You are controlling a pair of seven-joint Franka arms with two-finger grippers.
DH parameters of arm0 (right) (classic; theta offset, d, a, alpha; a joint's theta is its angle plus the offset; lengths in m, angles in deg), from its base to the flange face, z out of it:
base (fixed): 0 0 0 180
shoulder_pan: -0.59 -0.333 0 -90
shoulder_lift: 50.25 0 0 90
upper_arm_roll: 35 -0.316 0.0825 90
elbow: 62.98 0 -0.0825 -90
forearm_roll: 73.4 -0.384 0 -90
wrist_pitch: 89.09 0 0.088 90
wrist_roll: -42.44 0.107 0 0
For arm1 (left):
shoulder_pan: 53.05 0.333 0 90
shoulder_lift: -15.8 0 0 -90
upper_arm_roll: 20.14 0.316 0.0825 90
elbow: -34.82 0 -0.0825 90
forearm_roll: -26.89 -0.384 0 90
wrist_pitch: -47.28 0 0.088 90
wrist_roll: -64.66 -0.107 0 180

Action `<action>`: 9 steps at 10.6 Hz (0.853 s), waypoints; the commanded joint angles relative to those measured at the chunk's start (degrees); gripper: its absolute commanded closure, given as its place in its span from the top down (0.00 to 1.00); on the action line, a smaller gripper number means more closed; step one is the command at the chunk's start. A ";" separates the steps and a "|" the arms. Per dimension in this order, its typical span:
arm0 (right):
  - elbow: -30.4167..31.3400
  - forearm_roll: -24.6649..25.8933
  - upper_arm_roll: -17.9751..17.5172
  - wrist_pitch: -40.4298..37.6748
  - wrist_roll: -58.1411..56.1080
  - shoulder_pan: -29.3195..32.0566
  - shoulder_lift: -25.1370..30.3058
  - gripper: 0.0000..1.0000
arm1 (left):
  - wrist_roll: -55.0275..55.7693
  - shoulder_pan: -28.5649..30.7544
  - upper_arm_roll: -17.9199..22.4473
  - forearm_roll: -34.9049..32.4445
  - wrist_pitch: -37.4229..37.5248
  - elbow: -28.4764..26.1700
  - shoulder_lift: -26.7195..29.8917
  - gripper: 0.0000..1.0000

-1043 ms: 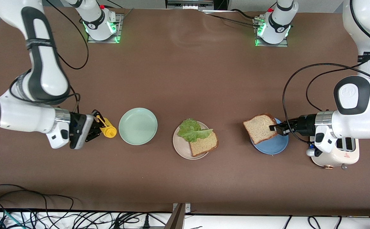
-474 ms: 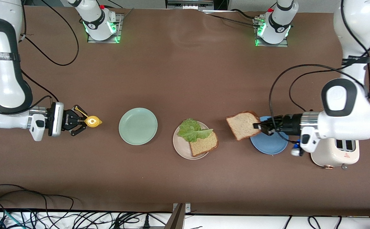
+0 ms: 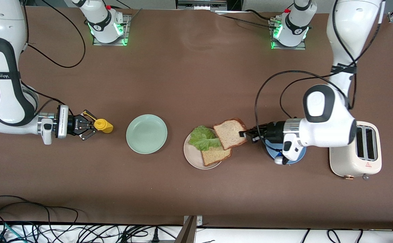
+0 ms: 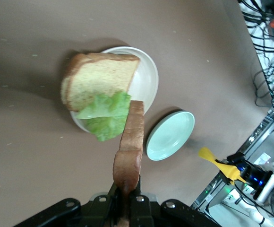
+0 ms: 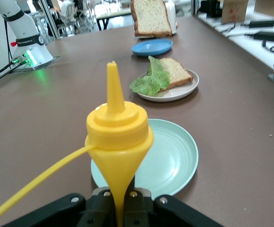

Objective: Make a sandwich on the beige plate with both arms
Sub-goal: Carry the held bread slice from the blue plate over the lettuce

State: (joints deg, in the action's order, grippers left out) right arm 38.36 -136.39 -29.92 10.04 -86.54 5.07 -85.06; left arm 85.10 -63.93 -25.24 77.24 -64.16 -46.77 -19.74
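My left gripper should lower the bread slice about 10 cm and move it about 7 cm across, over the plate, before it lets go. The bread slice is still held high, beside the lettuce and partly past the plate's rim.
A beige plate (image 3: 193, 157) at the table's middle carries one bread slice (image 3: 216, 154) with a ruffled lettuce leaf (image 3: 201, 138) lying partly on it. My left gripper (image 3: 245, 134) is shut on the crust of a second bread slice (image 3: 228, 133), which hangs over the plate's edge toward the left arm's end. In the left wrist view that slice (image 4: 130, 151) stands edge-on above the lettuce (image 4: 106, 116). My right gripper (image 3: 90, 125) is shut on a yellow squeeze bottle (image 3: 103, 125) beside the mint green plate (image 3: 146, 134), at the right arm's end.
A blue plate (image 3: 299, 155) lies partly under the left arm's wrist. A cream toaster (image 3: 355, 152) stands beside it at the left arm's end. Cables run along the table edge nearest the front camera.
The left gripper carried the bread slice from over the blue plate to over the beige plate's edge. The right arm swung outward with the yellow bottle and lowered it.
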 commanded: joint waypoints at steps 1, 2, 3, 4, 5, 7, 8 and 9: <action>0.79 -3.01 -0.60 -3.23 -5.83 3.08 -2.62 0.00 | -7.67 -1.41 0.54 4.58 -1.14 0.82 -2.16 0.00; 0.79 -4.93 -0.60 -4.11 -8.20 3.52 -4.38 0.00 | -7.78 -1.68 0.54 4.58 -2.62 0.82 -2.43 0.00; 0.79 -6.87 -0.60 -4.29 -10.66 3.70 -5.70 0.00 | -7.78 -2.99 0.54 4.58 -4.29 0.73 -3.13 0.00; 0.79 -7.32 -0.51 -4.30 -11.20 3.79 -6.06 0.00 | -7.78 -3.96 0.54 4.58 -6.31 0.73 -4.00 0.00; 0.79 -7.33 -0.51 -4.21 -11.47 3.79 -6.24 0.00 | -7.78 -4.66 0.54 4.58 -8.15 0.73 -4.36 0.00; 0.70 -8.11 -0.60 -3.86 -12.26 3.96 -6.86 0.00 | -7.07 -5.98 0.54 4.76 -10.53 0.64 -5.41 0.00; 0.70 -9.34 -0.60 -3.77 -12.35 3.88 -7.90 0.00 | -7.07 -6.25 0.54 4.76 -11.42 0.64 -5.85 0.00; 0.79 -10.91 -0.60 -4.12 -13.22 3.88 -9.31 0.00 | -7.16 -6.34 0.54 4.67 -11.69 0.64 -6.20 0.00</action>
State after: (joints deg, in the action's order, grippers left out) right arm 39.15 -144.55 -29.94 7.19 -97.77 8.03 -92.48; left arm 78.92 -69.63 -25.31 79.84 -74.96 -46.78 -25.19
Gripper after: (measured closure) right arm 0.965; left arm 0.907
